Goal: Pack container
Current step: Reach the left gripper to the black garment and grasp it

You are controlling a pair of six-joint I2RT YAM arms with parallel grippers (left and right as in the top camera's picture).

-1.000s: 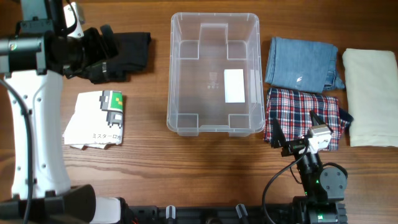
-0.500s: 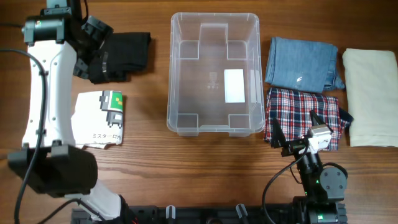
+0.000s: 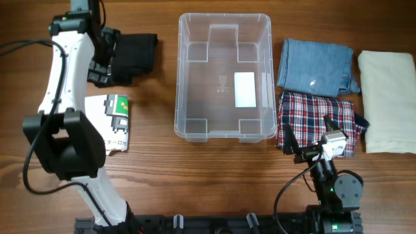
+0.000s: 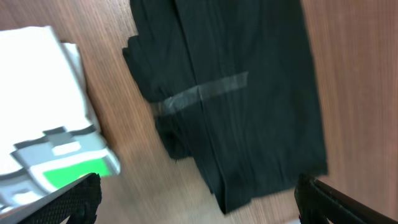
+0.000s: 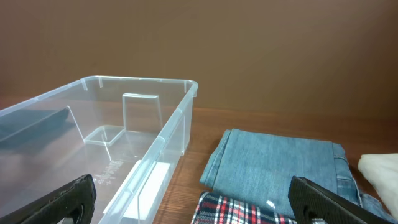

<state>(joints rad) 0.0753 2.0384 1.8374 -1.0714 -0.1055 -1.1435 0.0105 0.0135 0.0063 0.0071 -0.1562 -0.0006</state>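
My left gripper should next pick up the folded black garment (image 3: 136,55) (image 4: 235,102) by the middle of its near side, with the layers held together. Then it stays folded for packing the container.
The clear container (image 3: 188,123) sits empty at the table's middle, a white label on its base; its rim also shows in the right wrist view (image 5: 143,81). My left gripper (image 3: 104,62) hangs open over the left end of a folded black garment (image 3: 136,55), which fills the left wrist view (image 4: 249,93) between the open fingers (image 4: 199,199). My right gripper (image 3: 311,138) is open and empty by the near edge of a folded plaid shirt (image 3: 318,114), seen also in the right wrist view (image 5: 249,211).
A white printed shirt (image 3: 101,123) lies at the left, its corner showing in the left wrist view (image 4: 43,118). Folded blue jeans (image 3: 315,65) and a cream cloth (image 3: 389,97) lie at the right; the jeans also show in the right wrist view (image 5: 280,162).
My left arm has swung toward the far side, bringing the gripper over the black garment. The right arm has not moved.
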